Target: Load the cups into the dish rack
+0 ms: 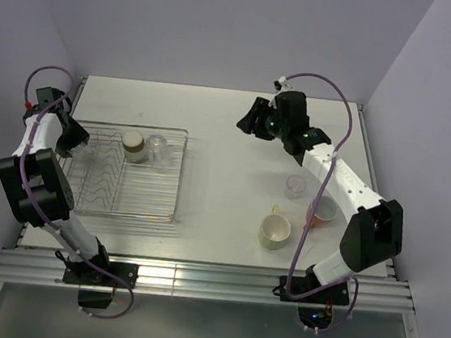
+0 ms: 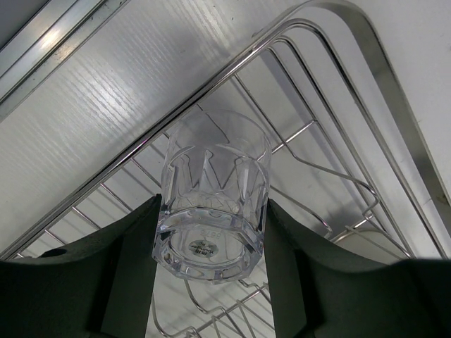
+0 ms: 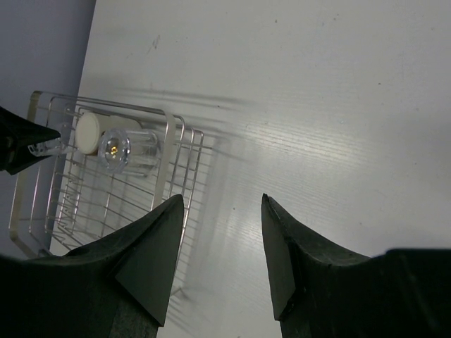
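Observation:
My left gripper should open now, because the clear tumbler is inside the rack's rim with its opening toward the wires, and it would stand in the rack.
The silver wire dish rack (image 1: 182, 176) lies on the left of the table. A brown-and-cream cup (image 1: 133, 146) and a clear tumbler (image 1: 157, 146) stand upside down in its far part. My left gripper (image 1: 79, 142) is at the rack's far left corner, shut on another clear tumbler (image 2: 211, 176), base toward the camera, over the rack wires (image 2: 380, 63). My right gripper (image 1: 255, 120) is open and empty above bare table (image 3: 221, 204). A third clear tumbler (image 1: 295, 185), a salmon-orange mug (image 1: 323, 210) and a pale yellow-green mug (image 1: 275, 231) stand on the right.
The right wrist view shows the rack (image 3: 168, 144) with the cream cup (image 3: 88, 132) and the tumbler (image 3: 120, 149) in it. Purple walls close in the table at the back and both sides. A metal rail runs along the near edge.

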`<state>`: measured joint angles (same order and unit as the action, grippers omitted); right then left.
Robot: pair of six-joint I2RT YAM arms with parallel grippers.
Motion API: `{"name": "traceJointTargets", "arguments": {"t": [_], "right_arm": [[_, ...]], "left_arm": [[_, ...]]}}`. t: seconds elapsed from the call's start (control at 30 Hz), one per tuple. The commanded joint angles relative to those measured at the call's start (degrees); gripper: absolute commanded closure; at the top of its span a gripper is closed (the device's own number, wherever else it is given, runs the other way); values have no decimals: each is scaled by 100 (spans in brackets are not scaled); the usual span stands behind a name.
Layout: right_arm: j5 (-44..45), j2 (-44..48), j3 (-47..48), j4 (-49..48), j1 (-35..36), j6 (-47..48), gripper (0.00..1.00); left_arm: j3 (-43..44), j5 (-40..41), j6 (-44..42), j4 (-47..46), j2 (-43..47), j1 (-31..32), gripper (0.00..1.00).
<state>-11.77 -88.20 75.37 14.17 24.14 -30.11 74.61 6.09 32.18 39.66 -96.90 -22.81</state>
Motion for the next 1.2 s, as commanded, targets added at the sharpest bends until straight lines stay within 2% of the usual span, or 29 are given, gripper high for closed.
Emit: {"name": "traceJointTargets", "arguments": {"t": [0.0, 0.17, 0.23, 0.4, 0.63, 0.8, 1.17], "right_arm": [[-27, 251, -49, -196, -50, 102, 44], [-36, 233, -58, -187, -50, 102, 44], [-27, 242, -58, -187, -59, 110, 44], [-27, 233, -49, -187, -59, 102, 44], [-27, 198, -49, -178, -50, 110, 44], [-18, 172, -32, -187, -59, 102, 44], [-18, 146, 4, -152, -50, 110, 44]], "left_arm": [[230, 112, -28, -222, -30, -31, 91], [186, 103, -37, -274, -127, -31, 80], [151, 112, -28, -292, -153, -31, 69], [124, 94, -28, -345, -171, -31, 49], [124, 103, -28, -380, -180, -22, 26], [80, 112, -54, -424, -154, -22, 21], [238, -186, -46, -380, 242, -31, 22]]}}
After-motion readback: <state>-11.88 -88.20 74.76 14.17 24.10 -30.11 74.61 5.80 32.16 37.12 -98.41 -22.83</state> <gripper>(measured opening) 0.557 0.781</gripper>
